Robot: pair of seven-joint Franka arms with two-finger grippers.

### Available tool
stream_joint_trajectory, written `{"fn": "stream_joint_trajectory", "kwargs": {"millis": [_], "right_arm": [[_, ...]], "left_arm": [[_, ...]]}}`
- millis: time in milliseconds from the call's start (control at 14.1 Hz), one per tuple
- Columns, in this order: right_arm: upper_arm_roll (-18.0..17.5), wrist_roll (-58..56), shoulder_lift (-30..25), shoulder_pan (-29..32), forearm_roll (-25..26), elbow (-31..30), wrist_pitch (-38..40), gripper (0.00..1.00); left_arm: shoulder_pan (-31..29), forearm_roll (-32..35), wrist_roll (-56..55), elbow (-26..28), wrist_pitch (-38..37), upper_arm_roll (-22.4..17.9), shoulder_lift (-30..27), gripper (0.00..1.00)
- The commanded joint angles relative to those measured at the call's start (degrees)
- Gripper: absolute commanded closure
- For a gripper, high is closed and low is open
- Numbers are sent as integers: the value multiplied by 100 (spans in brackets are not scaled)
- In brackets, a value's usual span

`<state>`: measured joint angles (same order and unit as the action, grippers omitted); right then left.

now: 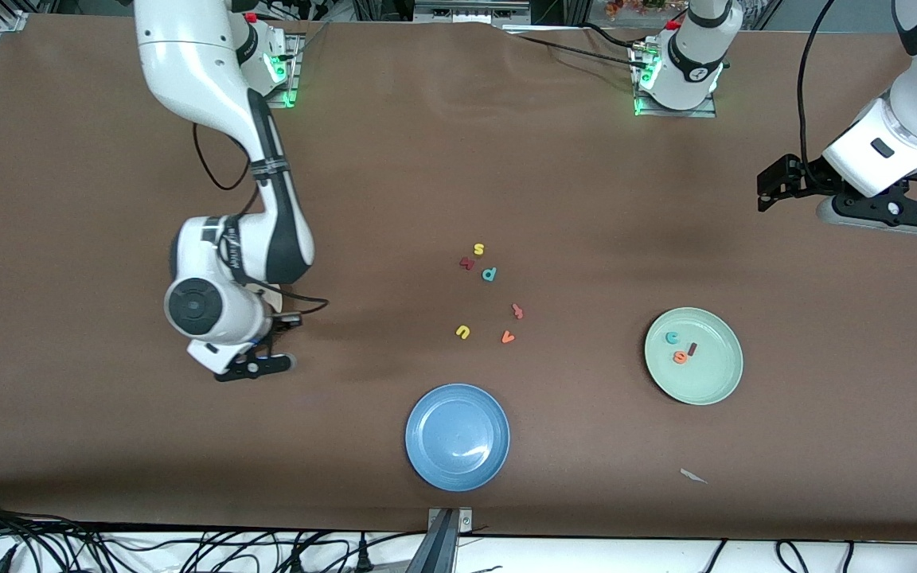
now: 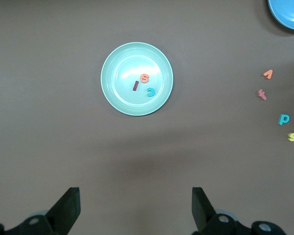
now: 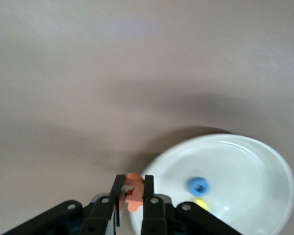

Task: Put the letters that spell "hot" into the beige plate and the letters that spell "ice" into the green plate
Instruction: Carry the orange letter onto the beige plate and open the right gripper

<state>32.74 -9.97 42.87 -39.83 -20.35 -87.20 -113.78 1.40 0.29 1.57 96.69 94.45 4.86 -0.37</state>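
Observation:
The orange t hangs above and short of the beige plate's rim, so my right gripper must keep holding it and should first move about 6 cm across, over the beige plate, and about 2 cm down before it opens.
My right gripper is shut on the orange t and hangs above and just short of the rim of the beige plate. The blue o and the yellow h lie in that plate. In the front view the right arm's hand covers the plate. The green plate holds the teal c, the dark red i and the orange e. My left gripper is open and empty. It waits high over the left arm's end of the table, with the green plate in its view.
Loose letters lie mid-table: a yellow s, a dark red piece, a teal p, a reddish piece, a yellow u and an orange v. A blue plate sits nearer the camera, a paper scrap beside it.

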Motion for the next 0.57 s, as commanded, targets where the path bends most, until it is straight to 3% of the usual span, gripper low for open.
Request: {"fn": "stream_joint_trajectory", "kwargs": {"millis": [0,213,284,355,425,496], "right_arm": [[66,-610,-709,-95,-110,-1182,-669,98],[92,-814,-886,-68,-241,-1773,-1330,93],[92,-814,-886,-68,-364,-1844,-1357,85],[92,-805,-877,-68,-478,-1879,-1331,53],[92,-753,-877,-60,-592,-1879,-1270,14],[92,-726,-877,-60,-628,-1879,-1191,0]], "left_arm": [[53,120,80,-177,-129,-20,72,0],[53,120,80,-177,-129,-20,72,0],[53,112,80,-177,-137,-20,72,0],[53,112,80,-177,-181,-20,63,0],[53,112,80,-177,-242,-20,63,0],[44,112,80,-177,-252,-20,63,0]]}}
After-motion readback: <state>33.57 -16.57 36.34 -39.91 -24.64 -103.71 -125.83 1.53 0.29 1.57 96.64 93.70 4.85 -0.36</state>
